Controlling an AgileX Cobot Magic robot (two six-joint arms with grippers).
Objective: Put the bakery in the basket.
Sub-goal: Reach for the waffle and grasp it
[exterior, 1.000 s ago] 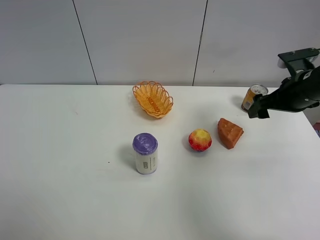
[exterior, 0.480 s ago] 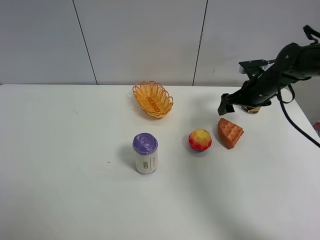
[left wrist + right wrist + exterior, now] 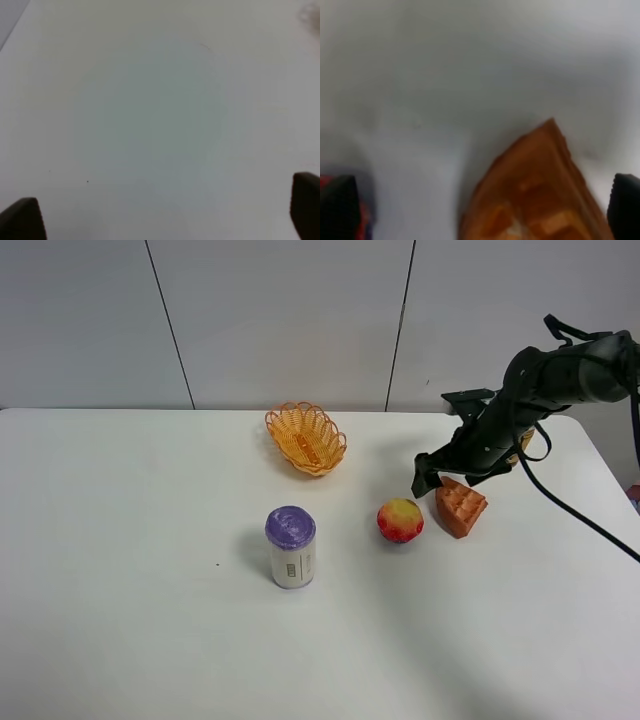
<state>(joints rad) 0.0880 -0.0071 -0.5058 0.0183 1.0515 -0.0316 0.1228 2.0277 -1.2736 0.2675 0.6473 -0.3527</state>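
My right gripper should lower about 3 cm and move about 3 cm across, over the waffle's wide part, before it closes on the waffle (image 3: pixel 446 482) (image 3: pixel 550 127), since the waffle still lies low beneath my fingers.
The bakery (image 3: pixel 460 507), an orange-brown wedge with a grid top, lies on the white table right of centre. The orange woven basket (image 3: pixel 306 439) stands empty at the back centre, well to its left. My right gripper (image 3: pixel 428 476) reaches in from the right and hovers just above the bakery's back left edge. In the right wrist view the right gripper (image 3: pixel 481 205) is open, with the bakery (image 3: pixel 540 200) between its dark fingertips (image 3: pixel 337 205). My left gripper (image 3: pixel 162 215) is open over bare table; it does not show in the exterior view.
A round red-yellow fruit (image 3: pixel 400 520) sits just left of the bakery, and its red edge shows in the right wrist view (image 3: pixel 366 217). A white can with a purple lid (image 3: pixel 290 546) stands front centre. The right arm (image 3: pixel 540 390) crosses the back right corner.
My right arm has swung left and down from the back right corner to just above the bakery. It now covers the orange can that stood there. Nothing else moved.
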